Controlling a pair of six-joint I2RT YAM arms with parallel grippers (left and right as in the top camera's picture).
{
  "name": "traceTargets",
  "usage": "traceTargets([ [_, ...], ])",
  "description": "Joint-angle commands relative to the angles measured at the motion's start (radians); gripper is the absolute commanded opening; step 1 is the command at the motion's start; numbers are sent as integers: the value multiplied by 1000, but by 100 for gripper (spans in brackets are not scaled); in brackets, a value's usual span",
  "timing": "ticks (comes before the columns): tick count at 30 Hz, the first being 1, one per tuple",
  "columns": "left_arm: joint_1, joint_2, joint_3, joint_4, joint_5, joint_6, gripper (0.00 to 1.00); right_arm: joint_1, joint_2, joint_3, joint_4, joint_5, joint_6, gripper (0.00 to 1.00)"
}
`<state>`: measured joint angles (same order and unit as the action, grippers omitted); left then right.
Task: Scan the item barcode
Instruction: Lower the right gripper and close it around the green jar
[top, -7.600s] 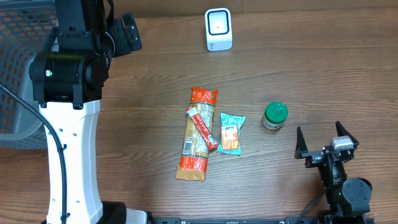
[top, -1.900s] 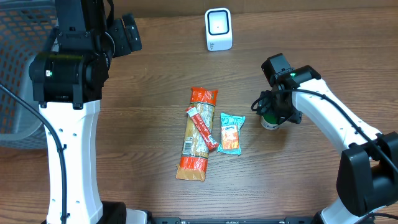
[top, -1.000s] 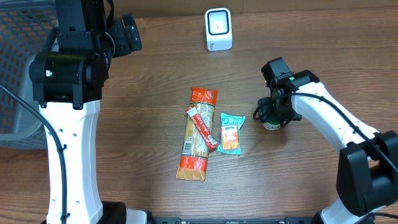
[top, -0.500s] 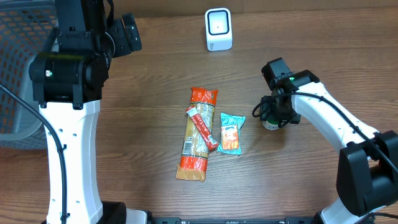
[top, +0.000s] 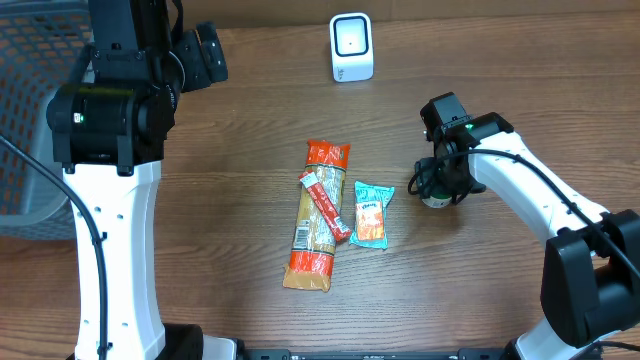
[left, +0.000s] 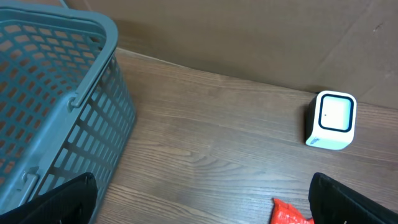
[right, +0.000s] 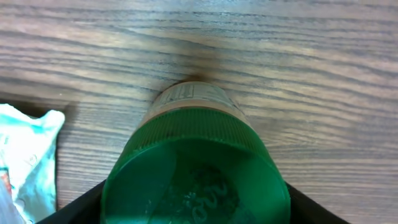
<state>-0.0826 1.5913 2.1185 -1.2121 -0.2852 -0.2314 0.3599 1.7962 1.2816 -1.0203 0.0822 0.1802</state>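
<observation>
My right gripper grabs the jar from above by the sides of its body next to scan the barcode, with the fingertips reaching down past the green lid (top: 437, 195) (right: 196, 168).
A jar with a green lid (right: 196, 168) stands upright on the wooden table and fills the right wrist view. My right gripper (top: 440, 180) is down over it, opening, with a black finger on each side of the jar. From overhead only the jar's lower edge (top: 434, 200) shows under the wrist. The white scanner (top: 351, 47) stands at the back of the table, also in the left wrist view as the scanner (left: 331, 120). My left gripper (left: 202, 202) hangs high at the back left, open and holding nothing.
A long orange pasta packet (top: 312, 235), a red stick pack (top: 325, 205) lying across it and a teal packet (top: 370, 213) lie mid-table, left of the jar. A blue-grey basket (left: 50, 112) stands at the left edge.
The right wrist has moved across and down over the jar. The jar stays in place on the table. The left arm has not moved.
</observation>
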Motion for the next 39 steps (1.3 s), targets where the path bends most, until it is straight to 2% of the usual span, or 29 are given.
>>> traceTargets([
  [1, 4, -3, 10, 0, -10, 19, 100, -2, 0, -9, 7, -1, 27, 83],
  [6, 4, -3, 10, 0, -10, 19, 100, -2, 0, -9, 8, -7, 203, 95],
  [10, 4, -3, 10, 0, -10, 19, 100, -2, 0, -9, 17, -8, 214, 100],
  [20, 4, -3, 10, 0, -10, 19, 100, -2, 0, -9, 65, -16, 217, 100],
  [21, 4, -3, 10, 0, -10, 19, 100, -2, 0, -9, 63, -16, 217, 96],
  [24, 4, -3, 10, 0, -10, 19, 100, -2, 0, -9, 60, -16, 217, 95],
  [26, 4, -3, 10, 0, -10, 19, 100, -1, 0, -11, 61, -16, 217, 91],
  [32, 4, -3, 10, 0, -10, 19, 100, -1, 0, -45, 93, -12, 217, 87],
  [39, 4, -3, 10, 0, -10, 19, 100, -1, 0, -133, 211, -13, 217, 87],
])
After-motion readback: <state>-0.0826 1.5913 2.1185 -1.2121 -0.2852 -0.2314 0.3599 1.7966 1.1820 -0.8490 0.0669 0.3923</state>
